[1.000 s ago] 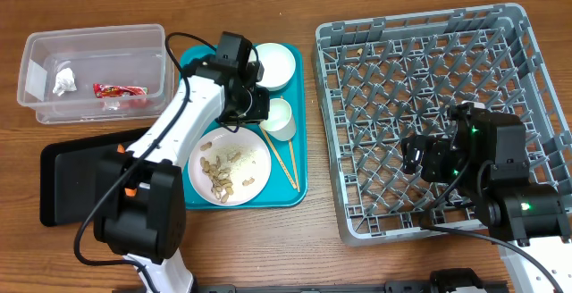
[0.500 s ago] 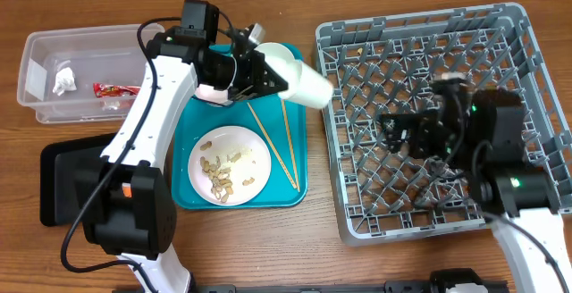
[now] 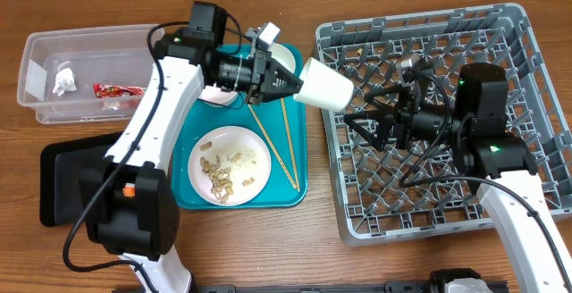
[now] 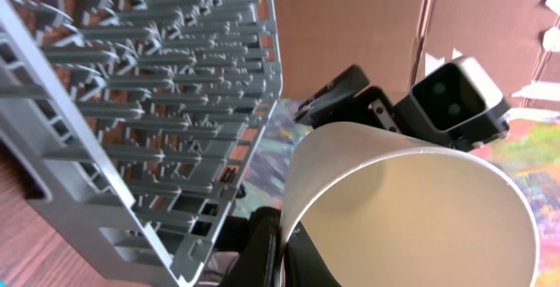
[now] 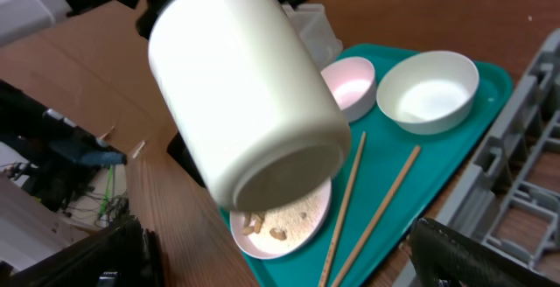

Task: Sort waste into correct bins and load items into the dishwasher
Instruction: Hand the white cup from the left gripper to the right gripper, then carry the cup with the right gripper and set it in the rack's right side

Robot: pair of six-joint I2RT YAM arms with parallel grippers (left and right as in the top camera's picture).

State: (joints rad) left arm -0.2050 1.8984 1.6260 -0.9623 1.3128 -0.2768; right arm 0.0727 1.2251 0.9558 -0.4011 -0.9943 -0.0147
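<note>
My right gripper will reach the small white cup and hold it by its bottom end (image 3: 341, 93), so the cup's rim stays free and the cup can go rim-first into the dish rack (image 3: 500, 34).
My left gripper (image 3: 293, 87) is shut on the rim of the small white cup (image 3: 323, 85), holding it on its side in the air between the teal tray and the grey dish rack (image 3: 500, 34). In the left wrist view the cup (image 4: 411, 208) fills the lower right, its wall pinched between my fingers (image 4: 262, 256). My right gripper (image 3: 359, 125) stands open over the rack's left part, pointing at the cup's base (image 5: 245, 94) with nothing between its fingers (image 5: 490, 252). A wrapper (image 3: 121, 89) and a whitish scrap (image 3: 63, 83) lie in the clear tub (image 3: 36, 43).
The teal tray (image 3: 192, 199) holds a white plate (image 3: 255, 181) with peanut shells (image 3: 217, 172), two chopsticks (image 3: 284, 150), a white bowl (image 5: 429, 90) and a pink bowl (image 5: 350, 86). A black tray (image 3: 63, 181) lies at the front left.
My left arm has lifted the cup off the teal tray and carried it right, toward the rack. My right gripper has swung left toward the cup, staying open.
</note>
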